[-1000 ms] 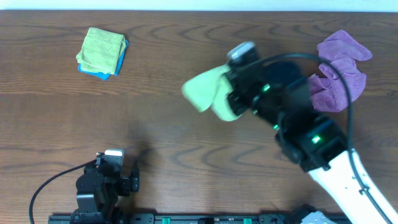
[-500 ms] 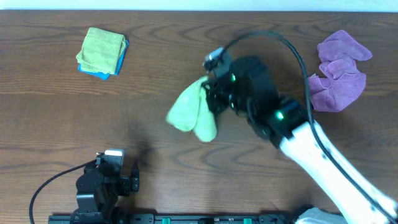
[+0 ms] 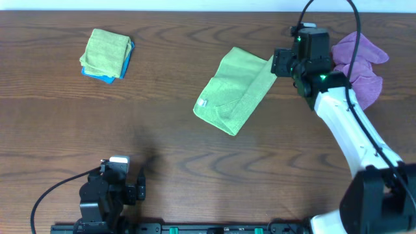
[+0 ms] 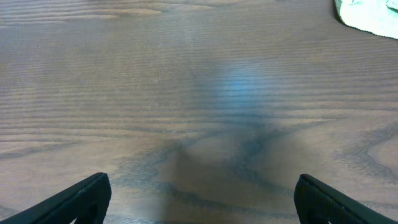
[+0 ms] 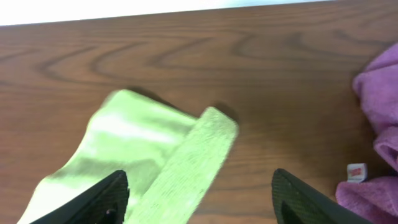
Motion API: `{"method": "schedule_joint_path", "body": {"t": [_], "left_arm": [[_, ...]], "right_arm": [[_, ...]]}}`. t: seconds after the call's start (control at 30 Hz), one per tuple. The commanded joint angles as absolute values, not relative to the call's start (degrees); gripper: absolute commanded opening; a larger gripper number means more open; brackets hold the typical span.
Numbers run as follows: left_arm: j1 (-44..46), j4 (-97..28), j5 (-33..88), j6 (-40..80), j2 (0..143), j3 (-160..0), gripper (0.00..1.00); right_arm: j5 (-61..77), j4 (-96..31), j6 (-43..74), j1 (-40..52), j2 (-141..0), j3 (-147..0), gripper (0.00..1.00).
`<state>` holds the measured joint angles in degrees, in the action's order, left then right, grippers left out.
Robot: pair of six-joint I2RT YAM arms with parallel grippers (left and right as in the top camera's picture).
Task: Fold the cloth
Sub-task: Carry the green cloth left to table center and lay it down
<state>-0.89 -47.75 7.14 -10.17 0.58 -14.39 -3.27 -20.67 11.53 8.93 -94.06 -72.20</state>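
Observation:
My right gripper will take hold of the lime-green cloth next by the doubled-over part's loose edge, close to the front end of that edge, to drag the whole cloth back toward my base.
The lime-green cloth lies spread out on the wooden table, right of the middle. A strip along its right edge is doubled over and a small white tag shows at its left corner. My right gripper hovers just above the cloth's upper right corner, open, with nothing between its fingers. In the right wrist view the cloth lies below and to the left of the right gripper. My left gripper stands wide open over bare wood at the front left. Only an edge of the cloth shows far off in its view.
A folded green cloth on a small blue cloth sits at the back left. A crumpled purple cloth lies at the back right, just beyond the right arm; it appears as the purple cloth in the right wrist view.
The right gripper carried the bunched cloth left, then swung back right and opened. The cloth has left the jaws and now lies spread on the table. The left arm has not moved.

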Motion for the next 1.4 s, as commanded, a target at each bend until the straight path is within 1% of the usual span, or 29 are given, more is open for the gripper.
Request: {"method": "schedule_joint_path", "body": {"t": [0.0,0.1,0.23,0.4,0.5,0.73,0.93,1.1,1.37], "left_arm": [[-0.56,-51.03,7.09,-11.4,0.23,-13.96,0.95],[-0.56,-51.03,7.07,-11.4,0.23,-13.98,0.95],[-0.56,-51.03,7.09,-11.4,0.23,-13.98,0.95],[-0.56,-51.03,7.07,-11.38,0.23,-13.96,0.95],[-0.56,-51.03,7.09,-11.4,0.23,-13.98,0.95],[-0.56,-51.03,7.09,-11.4,0.23,-13.98,0.95],[-0.56,-51.03,7.09,-11.4,0.23,-13.98,0.95],[-0.56,-51.03,7.07,-11.4,0.23,-13.98,0.95],[-0.56,-51.03,7.07,-11.38,0.23,-13.98,0.95]], "right_arm": [[2.61,-23.09,12.19,10.52,-90.85,-73.08,0.76],[11.11,-27.9,11.92,12.82,-90.02,-73.08,0.75],[17.54,-32.36,12.97,16.1,-91.33,-73.08,0.74],[18.24,-34.94,16.4,20.97,-95.15,-73.06,0.74],[18.22,-34.94,16.58,22.94,-98.54,-73.06,0.75],[19.66,-35.16,2.15,24.88,-105.8,-73.06,0.74],[19.0,-36.03,-10.0,25.52,-107.28,-73.06,0.74],[13.89,-37.04,-14.24,26.41,-107.57,-73.06,0.74],[11.77,-39.48,-18.15,28.05,-108.99,-73.08,0.74]]}}
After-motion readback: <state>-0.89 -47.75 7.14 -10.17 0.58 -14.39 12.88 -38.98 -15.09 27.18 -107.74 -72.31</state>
